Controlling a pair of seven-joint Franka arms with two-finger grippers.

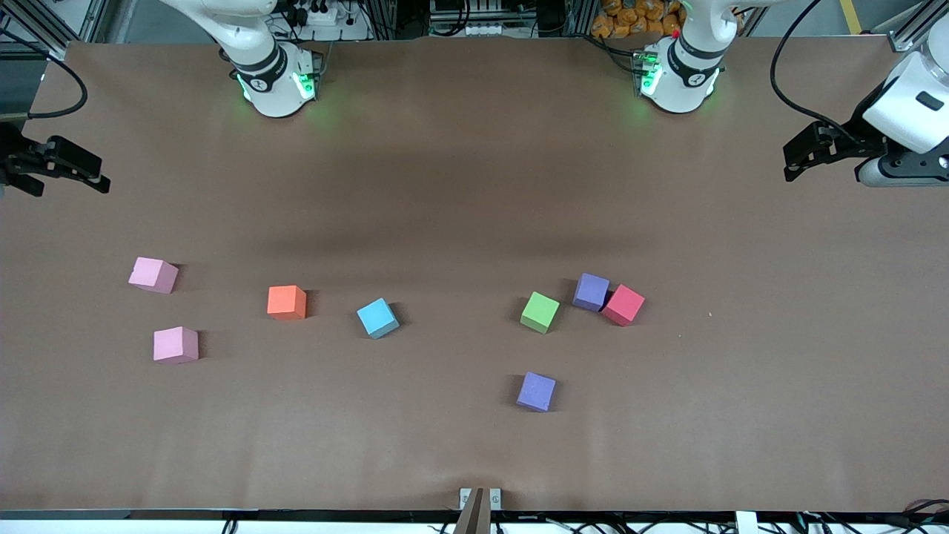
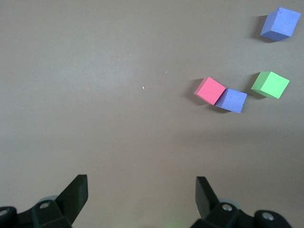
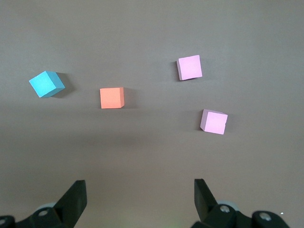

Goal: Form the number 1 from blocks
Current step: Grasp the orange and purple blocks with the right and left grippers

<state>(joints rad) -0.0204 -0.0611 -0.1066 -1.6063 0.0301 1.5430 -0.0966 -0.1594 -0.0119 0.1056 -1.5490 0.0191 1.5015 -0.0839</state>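
I will next use my right gripper to grab the orange block by its opposite sides. Then I can build number 1 on the empty part of the table.
Eight foam blocks lie scattered across the brown table. Toward the right arm's end are two pink blocks (image 1: 153,275) (image 1: 176,345), an orange block (image 1: 287,302) and a light blue block (image 1: 378,318). Toward the left arm's end a green block (image 1: 540,312) sits beside a purple block (image 1: 591,291) that touches a red block (image 1: 623,305). A second purple block (image 1: 536,391) lies nearer the front camera. My left gripper (image 1: 793,163) (image 2: 141,190) hangs open and empty over its end of the table. At the other end my right gripper (image 1: 74,174) (image 3: 140,190) is also open and empty.
Both arm bases (image 1: 278,85) (image 1: 678,81) stand along the table's back edge. A small metal bracket (image 1: 480,498) sits at the middle of the front edge. Bare tabletop (image 1: 460,193) lies between the bases and the blocks.
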